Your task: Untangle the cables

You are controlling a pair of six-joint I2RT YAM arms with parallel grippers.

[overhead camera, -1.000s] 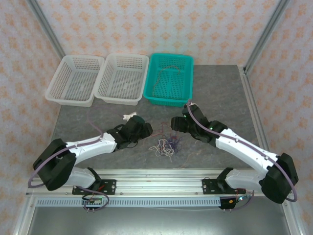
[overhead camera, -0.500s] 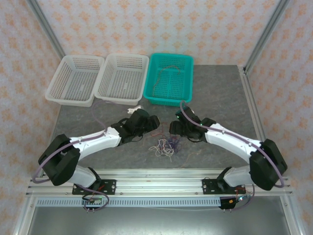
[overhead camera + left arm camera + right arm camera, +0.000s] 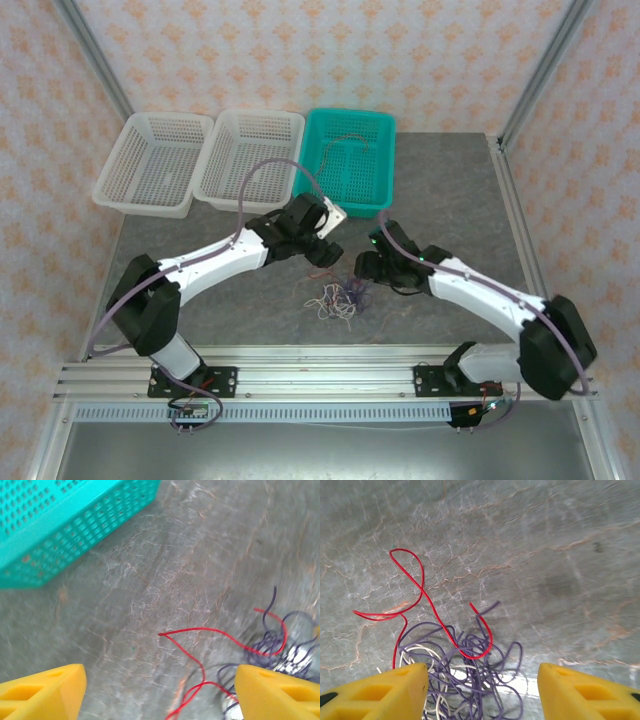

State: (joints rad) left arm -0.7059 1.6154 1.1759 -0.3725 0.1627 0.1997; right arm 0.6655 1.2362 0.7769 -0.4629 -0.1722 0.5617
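The robot should next use its left gripper to untangle the red wire from the knot [image 3: 465,680] and, for that, grab it by its loose loop [image 3: 403,556], which is free of the purple strands.
The cables [image 3: 337,298] lie in a small tangle of purple, white and red wire on the grey table between my two grippers. My left gripper [image 3: 326,250] hovers just behind and left of the tangle, open and holding nothing. In the left wrist view a red wire [image 3: 220,630] loops across the table between the yellow fingertips [image 3: 40,692], with purple strands [image 3: 270,640] at the right. My right gripper [image 3: 368,268] is open right of the tangle. The right wrist view has the purple and white knot [image 3: 465,680] between its fingers [image 3: 590,690], with a red wire [image 3: 415,595] arching beyond.
A teal basket [image 3: 340,205] stands close behind the left gripper, with one thin reddish wire [image 3: 345,140] inside; its wall [image 3: 60,525] fills the wrist view's upper left. Two white baskets [image 3: 140,205] [image 3: 240,200] sit to its left. Metal posts frame the table.
The left arm has stretched forward and right, bringing its gripper up near the teal basket's front. The right gripper has drawn back slightly, staying beside the tangle. The cables have not moved.
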